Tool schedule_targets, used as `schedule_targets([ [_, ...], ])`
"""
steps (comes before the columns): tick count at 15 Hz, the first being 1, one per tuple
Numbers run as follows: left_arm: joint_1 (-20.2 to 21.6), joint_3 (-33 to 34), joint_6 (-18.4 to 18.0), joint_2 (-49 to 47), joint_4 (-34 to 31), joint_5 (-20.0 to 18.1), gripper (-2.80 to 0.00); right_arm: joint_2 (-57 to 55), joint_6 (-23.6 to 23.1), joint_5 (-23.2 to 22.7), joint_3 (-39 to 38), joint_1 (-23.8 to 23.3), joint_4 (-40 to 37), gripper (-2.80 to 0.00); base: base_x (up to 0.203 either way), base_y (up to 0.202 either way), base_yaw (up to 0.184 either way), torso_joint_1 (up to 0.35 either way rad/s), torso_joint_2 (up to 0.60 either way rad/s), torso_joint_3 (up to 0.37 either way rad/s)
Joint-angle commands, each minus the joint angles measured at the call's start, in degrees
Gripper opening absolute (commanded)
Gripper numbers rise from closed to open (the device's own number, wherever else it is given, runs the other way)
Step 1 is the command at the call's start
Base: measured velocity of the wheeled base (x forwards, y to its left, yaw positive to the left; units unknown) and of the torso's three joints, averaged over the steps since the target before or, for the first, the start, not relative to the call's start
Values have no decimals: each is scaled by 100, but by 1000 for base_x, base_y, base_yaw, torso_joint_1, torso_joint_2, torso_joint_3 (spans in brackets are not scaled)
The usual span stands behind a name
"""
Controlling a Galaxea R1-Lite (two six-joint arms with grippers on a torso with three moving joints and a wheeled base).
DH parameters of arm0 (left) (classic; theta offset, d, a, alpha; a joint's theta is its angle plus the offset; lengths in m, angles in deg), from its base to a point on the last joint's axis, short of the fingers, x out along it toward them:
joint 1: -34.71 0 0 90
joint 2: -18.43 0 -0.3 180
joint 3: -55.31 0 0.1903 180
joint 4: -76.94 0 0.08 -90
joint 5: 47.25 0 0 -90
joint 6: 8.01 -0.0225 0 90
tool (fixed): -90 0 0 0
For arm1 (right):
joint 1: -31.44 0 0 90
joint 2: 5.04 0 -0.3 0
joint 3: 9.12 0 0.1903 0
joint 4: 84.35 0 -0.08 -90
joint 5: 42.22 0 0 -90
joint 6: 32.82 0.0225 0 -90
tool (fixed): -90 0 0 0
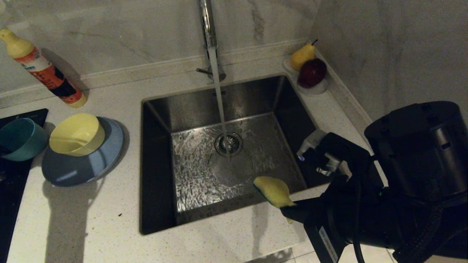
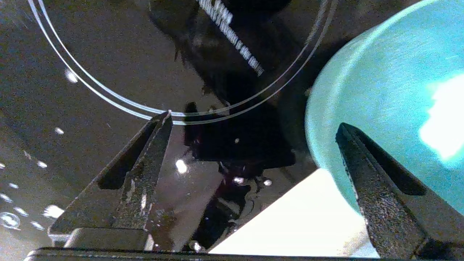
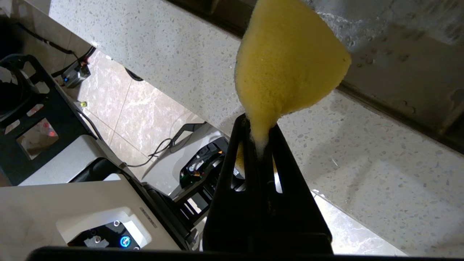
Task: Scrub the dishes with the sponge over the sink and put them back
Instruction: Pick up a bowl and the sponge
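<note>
My left gripper is open less wide than the teal-blue bowl, so next it should grip the bowl by its thin rim.
The teal-blue bowl stands at the far left on the black cooktop. Beside it the pale yellow bowl sits in the light-blue plate. My left gripper is open wide and holds nothing. One finger hangs over the teal bowl, the other over the cooktop, so the jaws straddle the bowl's rim. The left gripper is out of the head view. My right gripper is shut on the sponge, held over the near right rim of the sink.
Water runs from the chrome tap onto the drain strainer. A detergent bottle leans at the back left. A small white dish with a yellow pear and a red apple sits in the back right corner. The cooktop is wet.
</note>
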State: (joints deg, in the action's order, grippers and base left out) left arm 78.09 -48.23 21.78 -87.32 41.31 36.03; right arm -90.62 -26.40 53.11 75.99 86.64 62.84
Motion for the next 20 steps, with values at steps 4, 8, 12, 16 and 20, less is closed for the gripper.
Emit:
schedule_targets([
  [4, 4, 0, 151, -218, -14, -58, 0, 16, 0, 3, -12, -36, -4, -280, 0, 0, 0, 0, 0, 0],
  [8, 4, -59, 151, -245, -22, -50, -280, -12, -8, 3, -5, -36, -4, -280, 0, 0, 0, 0, 0, 0],
  [12, 4, -33, 151, -298, -13, -58, -280, -20, -8, 3, -5, -36, -4, -280, 0, 0, 0, 0, 0, 0],
  [16, 12, -58, 151, -315, -12, -92, -280, -12, -8, 3, -5, -36, -4, -280, 0, 0, 0, 0, 0, 0],
  [20, 7, -312, 345, 106, -210, -454, -280, -3, -8, 3, 4, -36, -4, -280, 0, 0, 0, 0, 0, 0],
])
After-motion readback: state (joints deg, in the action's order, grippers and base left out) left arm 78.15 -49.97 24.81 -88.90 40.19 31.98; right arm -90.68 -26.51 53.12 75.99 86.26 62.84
